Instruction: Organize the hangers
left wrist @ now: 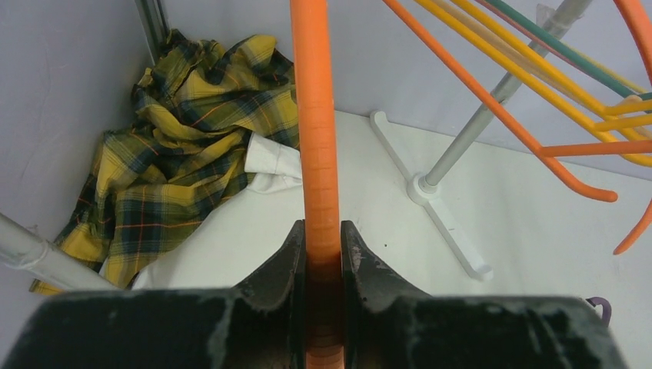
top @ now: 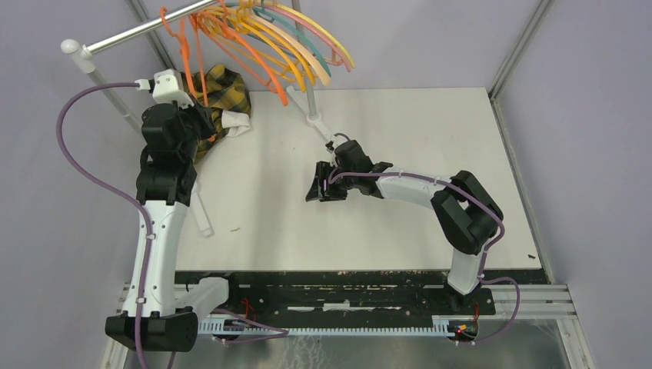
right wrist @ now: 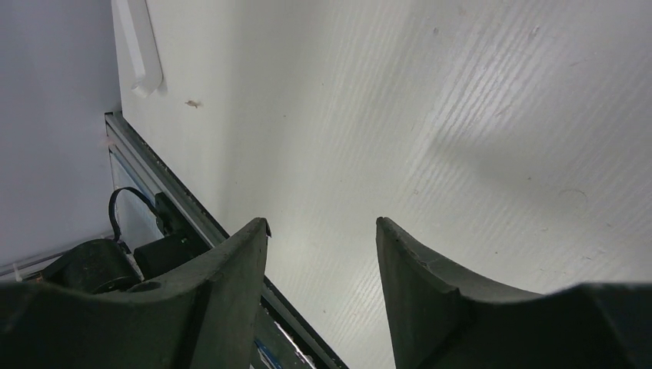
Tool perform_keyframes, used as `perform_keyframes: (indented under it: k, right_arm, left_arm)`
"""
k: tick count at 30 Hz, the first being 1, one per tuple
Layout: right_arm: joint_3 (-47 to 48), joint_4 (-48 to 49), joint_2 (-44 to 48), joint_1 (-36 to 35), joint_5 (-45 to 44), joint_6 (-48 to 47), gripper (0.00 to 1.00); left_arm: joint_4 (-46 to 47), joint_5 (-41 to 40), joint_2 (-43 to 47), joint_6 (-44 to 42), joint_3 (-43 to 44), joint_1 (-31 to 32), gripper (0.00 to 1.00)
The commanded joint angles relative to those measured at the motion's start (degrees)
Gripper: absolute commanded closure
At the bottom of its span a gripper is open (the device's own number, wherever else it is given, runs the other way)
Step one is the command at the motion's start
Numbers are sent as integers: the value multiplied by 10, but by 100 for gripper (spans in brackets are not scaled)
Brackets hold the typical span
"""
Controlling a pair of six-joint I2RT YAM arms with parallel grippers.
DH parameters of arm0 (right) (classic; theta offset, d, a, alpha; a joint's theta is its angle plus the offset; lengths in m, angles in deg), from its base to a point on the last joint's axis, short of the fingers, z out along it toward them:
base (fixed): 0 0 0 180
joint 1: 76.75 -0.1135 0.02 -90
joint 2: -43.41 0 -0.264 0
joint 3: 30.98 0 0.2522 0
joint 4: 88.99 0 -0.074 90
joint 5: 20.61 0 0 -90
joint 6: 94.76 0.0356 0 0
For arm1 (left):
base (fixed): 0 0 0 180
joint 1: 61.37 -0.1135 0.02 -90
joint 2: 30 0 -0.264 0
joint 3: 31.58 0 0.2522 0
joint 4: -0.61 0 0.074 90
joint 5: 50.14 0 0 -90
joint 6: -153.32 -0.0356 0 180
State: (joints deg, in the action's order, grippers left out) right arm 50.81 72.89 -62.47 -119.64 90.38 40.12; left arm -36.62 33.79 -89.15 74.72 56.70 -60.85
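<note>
I need to open my left gripper: the hook of the orange hanger is over the silver rack pole [top: 138, 31] and the hanger's arm hangs below, so the hanger would stay there.
Several hangers [top: 296, 38] in orange, yellow, teal and pink hang bunched on the silver rack pole [top: 138, 31] at the back left. One orange hanger [left wrist: 315, 115] runs straight down between the fingers of my left gripper [left wrist: 324, 231], which is shut on its arm just under the pole, next to the plaid cloth. In the top view that left gripper [top: 204, 123] sits at the rack's left end. My right gripper [top: 314, 191] hovers open over the middle of the table, nothing between its fingers [right wrist: 231, 269].
A yellow-black plaid cloth [left wrist: 184, 154] lies crumpled in the back left corner over a white garment [left wrist: 273, 161]. The rack's upright [left wrist: 492, 100] and white foot [left wrist: 450, 227] stand on the table [top: 423, 154] behind my right gripper. Grey walls close in on three sides.
</note>
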Motion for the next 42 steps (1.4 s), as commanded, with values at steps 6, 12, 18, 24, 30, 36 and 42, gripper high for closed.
perform_keyframes:
  k: [6,12,18,24,30,36,42]
  right_arm:
    - [-11,40,-8,10,17,6,39]
    - [-16,48,-13,10,21,6,37]
    - [-19,42,-8,10,21,-14,30]
    - [-18,-10,20,10,-27,-78,0]
    - [-30,-75,79,10,-151,-184,0]
    - [-25,-115,114,11,-253,-284,0]
    - [-70,-57,165,10,-273,-302,0]
  left_arm:
    - [36,-7,-9,-22,-7,5,96]
    - [44,-3,10,-18,-24,5,52]
    - [40,20,30,-4,-38,5,1]
    - [35,116,50,25,-67,5,1]
    - [29,186,74,45,-130,5,1]
    - [46,204,104,55,-218,5,1]
    - [81,213,125,68,-302,5,1]
